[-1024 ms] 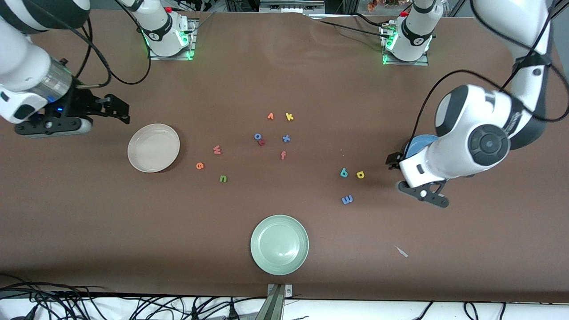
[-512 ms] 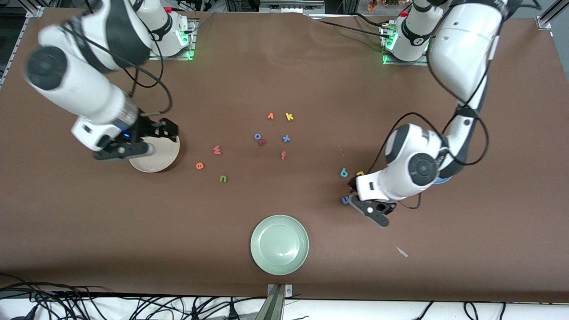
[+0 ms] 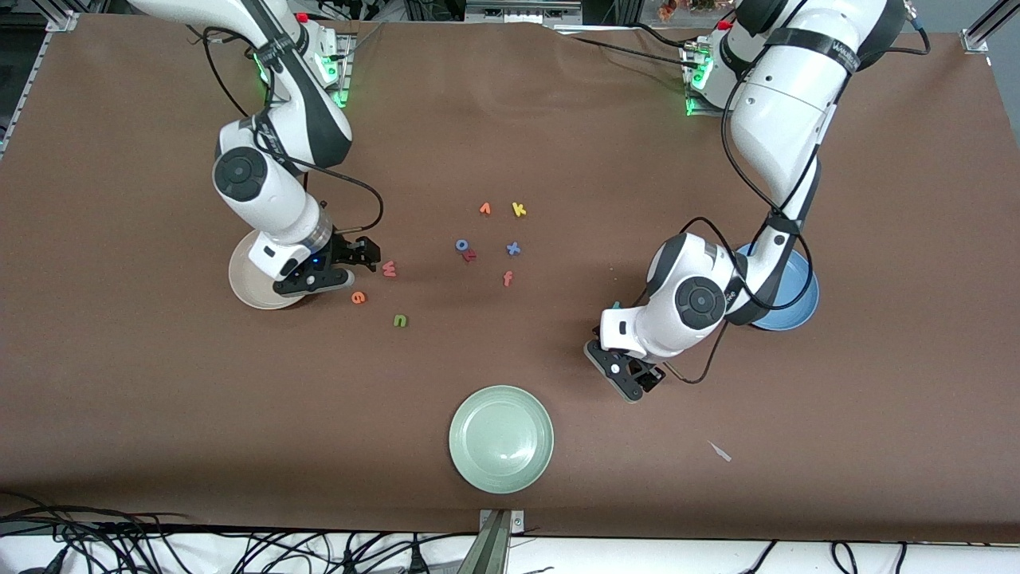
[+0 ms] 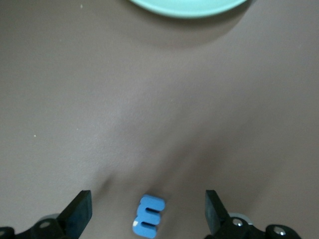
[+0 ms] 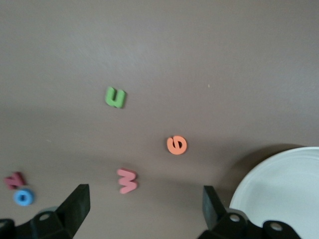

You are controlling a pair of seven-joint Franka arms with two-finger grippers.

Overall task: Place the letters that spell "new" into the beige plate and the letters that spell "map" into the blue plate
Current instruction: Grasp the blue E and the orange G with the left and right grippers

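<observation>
Next, my left gripper grips the blue "m" across its arched top and leg ends, to help spell "map" in the blue plate [image 3: 793,307].
The pink "w" [image 3: 389,269], orange "e" [image 3: 358,297] and green "n" [image 3: 400,320] lie loose on the table beside the beige plate [image 3: 243,281]. My right gripper [image 3: 362,253] hangs open just by the "w" [image 5: 127,180], which lies off-centre between its fingers. The blue "m" [image 4: 149,216] lies flat between the wide-open fingers of my left gripper [image 4: 147,214]. In the front view that gripper [image 3: 627,381] hides the "m" and the "p". Only a sliver of the teal "a" [image 3: 615,305] shows. The blue plate [image 3: 793,307] is partly covered by the left arm.
A pale green plate [image 3: 500,438] sits near the front edge. A cluster of other letters lies mid-table: orange "v" [image 3: 484,209], yellow "k" [image 3: 519,210], blue "o" [image 3: 462,245], blue "x" [image 3: 513,248], "f" [image 3: 508,278]. A paper scrap [image 3: 721,452] lies toward the left arm's end.
Both arms swung in toward the middle. The right gripper went from over the beige plate to beside the "w". The left gripper shifted over the "m".
</observation>
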